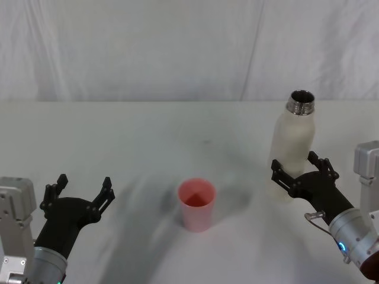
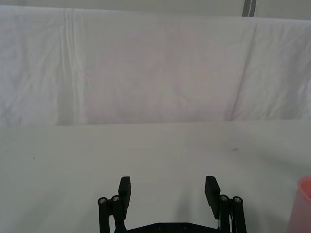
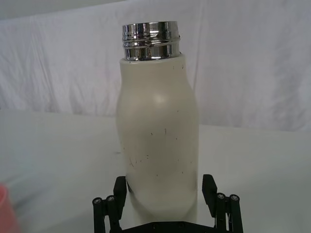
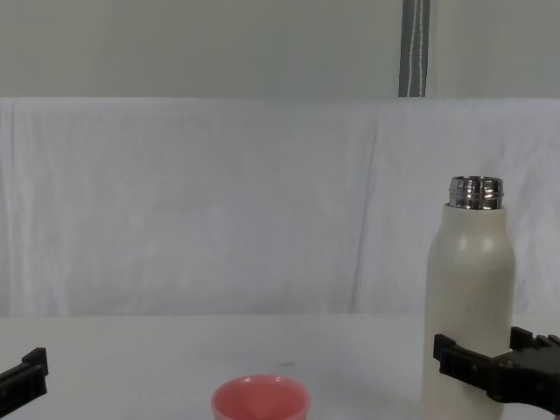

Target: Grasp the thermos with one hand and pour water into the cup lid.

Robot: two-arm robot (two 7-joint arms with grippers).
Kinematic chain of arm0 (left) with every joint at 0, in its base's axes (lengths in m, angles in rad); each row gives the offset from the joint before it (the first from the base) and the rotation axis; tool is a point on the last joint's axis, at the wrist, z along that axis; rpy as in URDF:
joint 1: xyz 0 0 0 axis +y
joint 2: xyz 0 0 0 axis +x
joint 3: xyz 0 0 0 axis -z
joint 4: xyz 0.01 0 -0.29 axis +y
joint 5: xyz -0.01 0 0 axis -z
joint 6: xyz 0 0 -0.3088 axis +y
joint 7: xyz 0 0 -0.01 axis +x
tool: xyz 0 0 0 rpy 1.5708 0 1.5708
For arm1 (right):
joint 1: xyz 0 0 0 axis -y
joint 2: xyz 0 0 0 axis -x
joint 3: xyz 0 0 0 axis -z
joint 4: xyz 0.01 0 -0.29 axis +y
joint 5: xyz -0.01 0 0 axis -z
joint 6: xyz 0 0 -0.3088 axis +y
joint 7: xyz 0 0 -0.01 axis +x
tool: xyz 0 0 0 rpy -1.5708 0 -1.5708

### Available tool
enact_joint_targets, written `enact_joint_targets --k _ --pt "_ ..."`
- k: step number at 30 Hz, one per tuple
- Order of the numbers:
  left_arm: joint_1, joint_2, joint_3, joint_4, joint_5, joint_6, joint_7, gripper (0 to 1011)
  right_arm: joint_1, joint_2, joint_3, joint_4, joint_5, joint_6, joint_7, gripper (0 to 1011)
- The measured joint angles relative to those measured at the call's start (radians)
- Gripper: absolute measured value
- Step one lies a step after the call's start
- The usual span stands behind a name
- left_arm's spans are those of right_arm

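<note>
My right gripper grabs the thermos by its lower body (image 4: pixel 464 393) next, so its steel neck (image 4: pixel 476 192) stays free to pour into the pink cup.
The cream-white thermos (image 1: pixel 293 139) stands upright on the white table at the right, its steel neck uncapped. My right gripper (image 1: pixel 299 168) is open, with one finger on each side of the bottle's lower body. The right wrist view shows the thermos (image 3: pixel 158 136) filling most of the space between the fingers of that gripper (image 3: pixel 164 188), with small gaps left. The pink cup stands upright at the table's middle, left of the thermos. My left gripper (image 1: pixel 83 184) hovers open and empty at the near left, well away from the cup.
The white table (image 1: pixel 118 136) is backed by a draped white cloth wall (image 1: pixel 177 47). Nothing else stands on it. In the chest view the thermos (image 4: pixel 471 280) towers over the cup.
</note>
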Motion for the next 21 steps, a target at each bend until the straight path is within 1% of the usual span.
enact_joint_targets --k 13,21 --pt "0.000 0.000 0.000 0.000 0.000 0.000 0.000 1001 0.037 -0.010 -0.011 0.054 0.002 -0.009 0.000 1003" --pt "0.000 0.000 0.000 0.000 0.000 0.000 0.000 1001 0.052 -0.017 -0.015 0.076 0.002 -0.016 -0.002 1003"
